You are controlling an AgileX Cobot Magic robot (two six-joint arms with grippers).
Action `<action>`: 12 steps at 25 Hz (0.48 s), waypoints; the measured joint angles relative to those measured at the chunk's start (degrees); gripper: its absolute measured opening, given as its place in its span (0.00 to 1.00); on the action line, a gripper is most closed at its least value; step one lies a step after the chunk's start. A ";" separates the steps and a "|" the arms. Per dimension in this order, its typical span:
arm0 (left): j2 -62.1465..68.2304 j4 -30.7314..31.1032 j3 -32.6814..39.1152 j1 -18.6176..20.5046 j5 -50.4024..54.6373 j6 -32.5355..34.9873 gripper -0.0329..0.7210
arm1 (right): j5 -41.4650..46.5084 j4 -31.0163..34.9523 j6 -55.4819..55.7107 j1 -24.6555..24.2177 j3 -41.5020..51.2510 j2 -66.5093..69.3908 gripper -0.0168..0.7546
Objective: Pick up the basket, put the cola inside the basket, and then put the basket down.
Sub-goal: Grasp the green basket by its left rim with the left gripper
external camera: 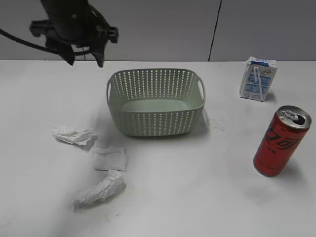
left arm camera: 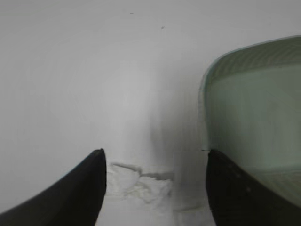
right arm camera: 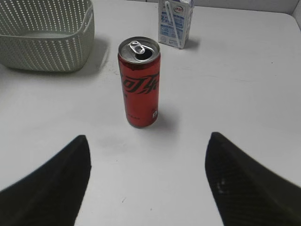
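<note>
The basket needs to be picked up for the cola [external camera: 281, 140], so my left gripper should next grab it by its short-end rim [external camera: 110, 90].
The pale sage-green basket [external camera: 155, 101] stands empty at the table's middle back; its rim also shows in the left wrist view [left arm camera: 254, 99] and the right wrist view [right arm camera: 47, 35]. The red cola can [external camera: 281, 140] stands upright at the right, its top opened, and shows in the right wrist view [right arm camera: 139, 82]. My left gripper [external camera: 85, 58] is open and empty, held in the air up and left of the basket; its jaws [left arm camera: 153, 157] show above the table. My right gripper [right arm camera: 148, 160] is open and empty, short of the can; it is out of the exterior view.
A white-and-blue drink carton [external camera: 258, 79] stands at the back right, also behind the can in the right wrist view [right arm camera: 175, 22]. Three crumpled white tissues lie left of the basket [external camera: 73, 135], [external camera: 110, 159], [external camera: 100, 190]; one shows between the left jaws [left arm camera: 138, 183].
</note>
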 joint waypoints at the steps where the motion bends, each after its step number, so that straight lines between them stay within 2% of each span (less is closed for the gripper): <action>1: 1.50 -0.06 -0.53 -0.45 0.00 -0.83 0.71 | 0.00 0.00 0.00 0.00 0.00 0.00 0.76; 9: 10.71 -6.80 -1.22 -1.10 -5.92 -3.87 0.71 | 0.00 0.00 0.00 0.00 0.00 0.00 0.76; 12: 13.02 -7.41 -1.22 -1.16 -6.09 -3.93 0.71 | 0.00 0.00 0.00 0.00 0.00 0.00 0.76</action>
